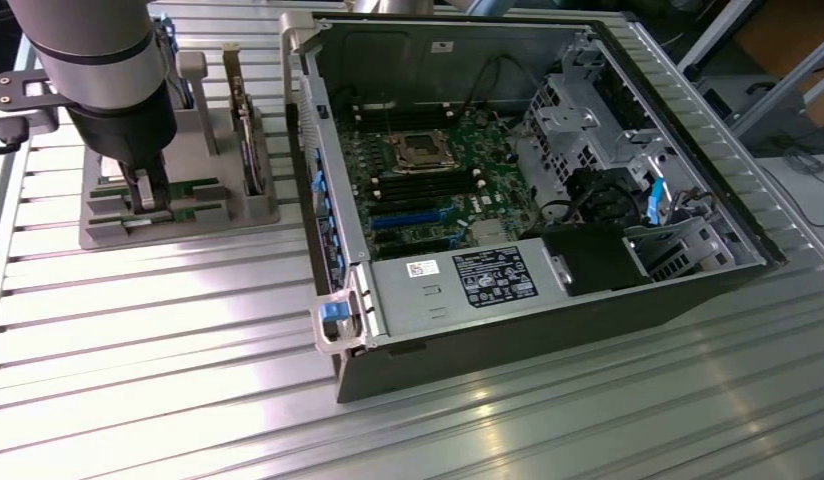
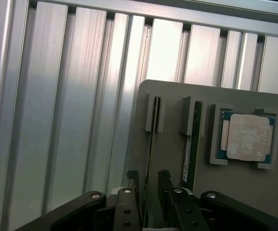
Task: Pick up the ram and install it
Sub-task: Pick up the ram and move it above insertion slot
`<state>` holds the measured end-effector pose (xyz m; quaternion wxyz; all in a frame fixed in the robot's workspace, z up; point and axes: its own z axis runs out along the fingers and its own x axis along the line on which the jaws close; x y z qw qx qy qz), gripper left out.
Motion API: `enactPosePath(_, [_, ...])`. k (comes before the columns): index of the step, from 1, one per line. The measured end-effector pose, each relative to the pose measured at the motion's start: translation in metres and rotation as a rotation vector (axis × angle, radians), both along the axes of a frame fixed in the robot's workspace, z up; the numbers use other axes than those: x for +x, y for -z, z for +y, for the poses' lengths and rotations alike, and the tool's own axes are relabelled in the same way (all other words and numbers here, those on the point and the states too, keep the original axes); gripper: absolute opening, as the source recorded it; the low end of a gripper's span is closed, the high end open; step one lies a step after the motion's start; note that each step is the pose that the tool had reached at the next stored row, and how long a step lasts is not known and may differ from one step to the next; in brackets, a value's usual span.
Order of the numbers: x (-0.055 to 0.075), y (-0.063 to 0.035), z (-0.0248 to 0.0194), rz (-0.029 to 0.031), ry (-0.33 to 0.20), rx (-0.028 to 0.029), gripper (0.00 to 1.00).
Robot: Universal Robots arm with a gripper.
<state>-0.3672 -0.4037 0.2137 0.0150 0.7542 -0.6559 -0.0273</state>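
Observation:
Next, my gripper grabs the ram by its open middle part (image 2: 147, 185), since the grey holder's slotted posts hold the ram at its ends.
Two thin green ram sticks stand on edge in slots of a grey holder (image 2: 170, 149). In the wrist view my gripper (image 2: 149, 182) straddles one ram stick (image 2: 151, 139), with one fingertip (image 2: 133, 179) on each side and a small gap to the board, so it is open. The second ram stick (image 2: 193, 139), with a white label, stands one slot over. In the exterior view the gripper (image 1: 148, 198) reaches straight down into the holder (image 1: 185, 225) at that view's left. The motherboard (image 1: 426, 175) lies inside the open computer case (image 1: 519, 290) at the exterior view's right.
A square silver processor chip (image 2: 247, 137) sits in a recess of the holder beyond the second stick. A taller green card (image 1: 245, 130) stands upright in the holder beside my arm. The power supply (image 1: 486, 280) fills the case's near end. A ribbed aluminium table (image 1: 145, 380) lies all around.

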Motion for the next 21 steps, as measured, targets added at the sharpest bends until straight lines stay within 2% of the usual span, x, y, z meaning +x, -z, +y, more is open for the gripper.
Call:
enactPosePath(9, [-0.0002,0.0035,0.0,-0.0001,0.0,-0.0001,0.3])
enactPosePath(10, [-0.0002,0.0035,0.0001,-0.0001,0.0,-0.0002,0.29])
enactPosePath(11, [-0.0002,0.0035,0.0,-0.0001,0.0,-0.0001,0.16])
enactPosePath(12, [-0.0002,0.0035,0.0,-0.0001,0.0,-0.0002,0.13])
enactPosePath(21, [-0.0002,0.0035,0.0001,-0.0001,0.0,-0.0001,0.13])
